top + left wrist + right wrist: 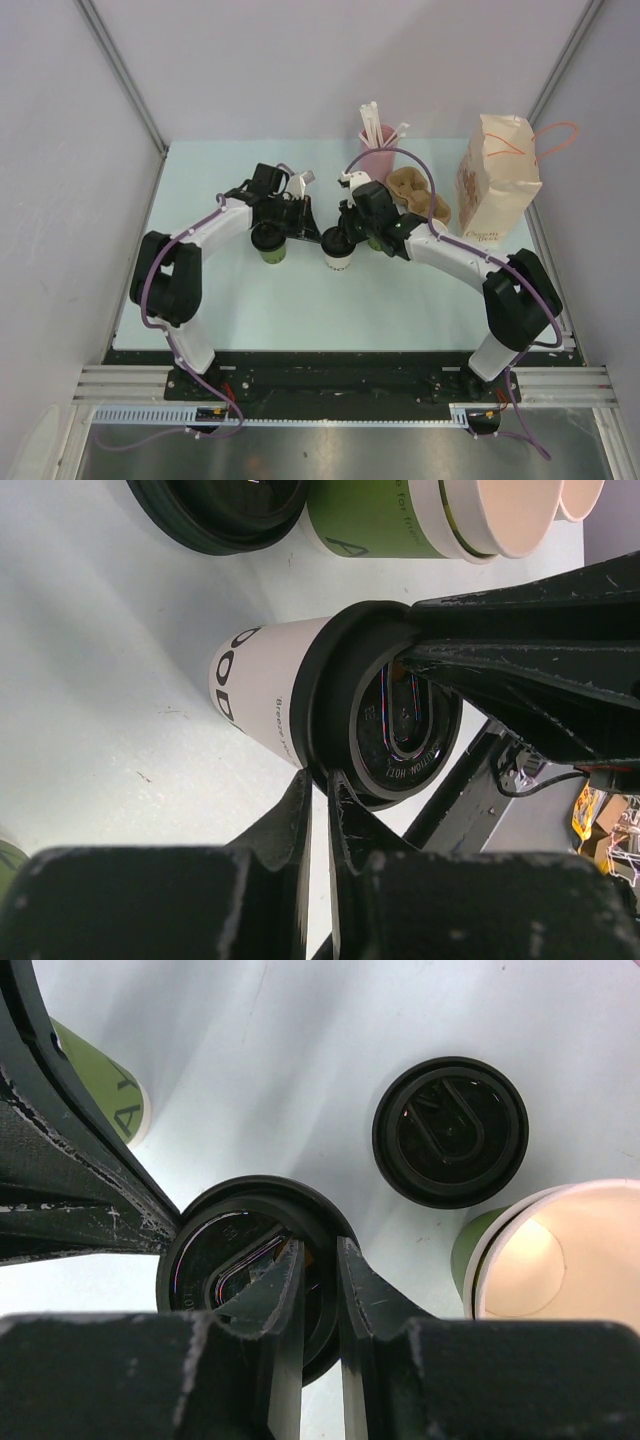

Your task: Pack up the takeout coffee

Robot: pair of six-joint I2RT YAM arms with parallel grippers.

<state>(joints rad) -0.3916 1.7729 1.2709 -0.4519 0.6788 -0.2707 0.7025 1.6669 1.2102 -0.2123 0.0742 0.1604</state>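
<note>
The white cup stands short of its place nearer the lidded green cup, so my right gripper should move it there before letting go.
The white cup [337,252] with dark lettering [255,695] stands mid-table with its black lid [215,1250] on. My right gripper [318,1260] is shut on that lid's rim, one finger in the lid's recess and one outside. My left gripper [322,785] is shut, and its tips touch the lid's rim from the other side; its fingers [80,1170] show in the right wrist view. A green cup with a black lid [268,245] stands under my left arm and also shows in the right wrist view [105,1085].
A second green cup [540,1260], open, stands beside a loose black lid [450,1130]. Behind are a pink cup of straws [377,148], a brown cup carrier [420,195] and a paper bag [497,185] at the back right.
</note>
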